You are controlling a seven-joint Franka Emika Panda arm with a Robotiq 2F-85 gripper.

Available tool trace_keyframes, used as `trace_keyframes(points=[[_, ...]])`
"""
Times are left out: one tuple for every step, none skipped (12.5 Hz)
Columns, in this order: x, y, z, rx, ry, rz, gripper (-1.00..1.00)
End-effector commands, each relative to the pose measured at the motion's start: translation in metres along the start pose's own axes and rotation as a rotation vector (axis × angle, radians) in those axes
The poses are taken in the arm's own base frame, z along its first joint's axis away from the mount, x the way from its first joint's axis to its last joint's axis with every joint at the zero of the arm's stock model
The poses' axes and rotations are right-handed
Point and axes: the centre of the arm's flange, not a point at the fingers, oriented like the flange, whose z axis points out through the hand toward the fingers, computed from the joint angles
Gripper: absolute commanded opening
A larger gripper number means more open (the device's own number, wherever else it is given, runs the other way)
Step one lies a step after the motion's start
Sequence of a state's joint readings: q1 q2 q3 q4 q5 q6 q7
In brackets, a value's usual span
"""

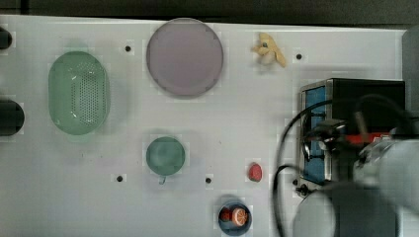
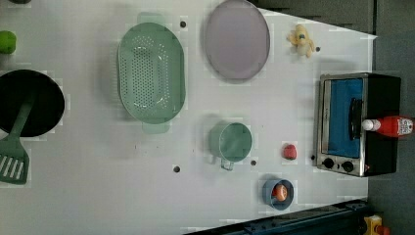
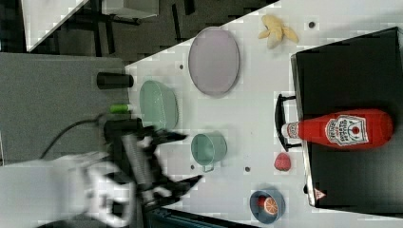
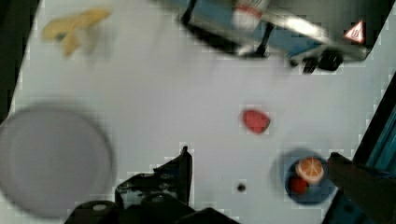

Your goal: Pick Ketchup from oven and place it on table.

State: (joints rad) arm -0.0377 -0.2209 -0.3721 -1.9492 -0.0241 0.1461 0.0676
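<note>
I will pick up the Ketchup next by its labelled red body (image 2: pixel 395 126). Then I will bring it from the oven to the white table.
The Ketchup (image 3: pixel 347 129), a red bottle with a white cap and white label, lies on its side on top of the black oven (image 3: pixel 351 71), its cap over the door handle. The left view has the Ketchup (image 2: pixel 391 126) on the oven (image 2: pixel 342 122) at the right end of the white table (image 2: pixel 98 161). My gripper (image 3: pixel 183 159) is open and holds nothing. In the right view it hangs well left of the oven, near the green cup. From the wrist I see both fingertips (image 4: pixel 182 163) spread over the table, with the oven (image 4: pixel 289 32) and the bottle's cap (image 4: pixel 247 14) beyond.
On the table are a pale-purple plate (image 1: pixel 184 57), a green colander (image 1: pixel 79 92), a green cup (image 1: pixel 165 155), a small red strawberry-like piece (image 1: pixel 255 172), a blue bowl with fruit (image 1: pixel 234 217) and a banana toy (image 1: pixel 269 49). A black pan (image 2: pixel 29 103) and green spatula (image 2: pixel 12 152) lie at the left view's left.
</note>
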Motion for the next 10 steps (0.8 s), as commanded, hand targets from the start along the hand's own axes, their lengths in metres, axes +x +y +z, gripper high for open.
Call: trace_keyframes(points=[[0.050, 0.023, 0.018, 0.039, 0.018, 0.085, 1.00], [0.067, 0.024, 0.030, 0.040, 0.038, 0.114, 1.00], [0.084, 0.025, 0.044, 0.038, 0.058, 0.142, 1.00], [0.100, 0.027, 0.057, 0.035, 0.081, 0.168, 1.00], [0.117, 0.030, 0.069, 0.032, 0.107, 0.195, 1.00], [0.133, 0.035, 0.080, 0.030, 0.135, 0.222, 1.00], [0.148, 0.040, 0.090, 0.024, 0.161, 0.246, 1.00], [0.160, 0.044, 0.101, 0.012, 0.179, 0.267, 1.00], [0.169, 0.046, 0.111, 0.009, 0.187, 0.286, 1.00], [0.175, 0.047, 0.122, 0.008, 0.179, 0.308, 1.00]])
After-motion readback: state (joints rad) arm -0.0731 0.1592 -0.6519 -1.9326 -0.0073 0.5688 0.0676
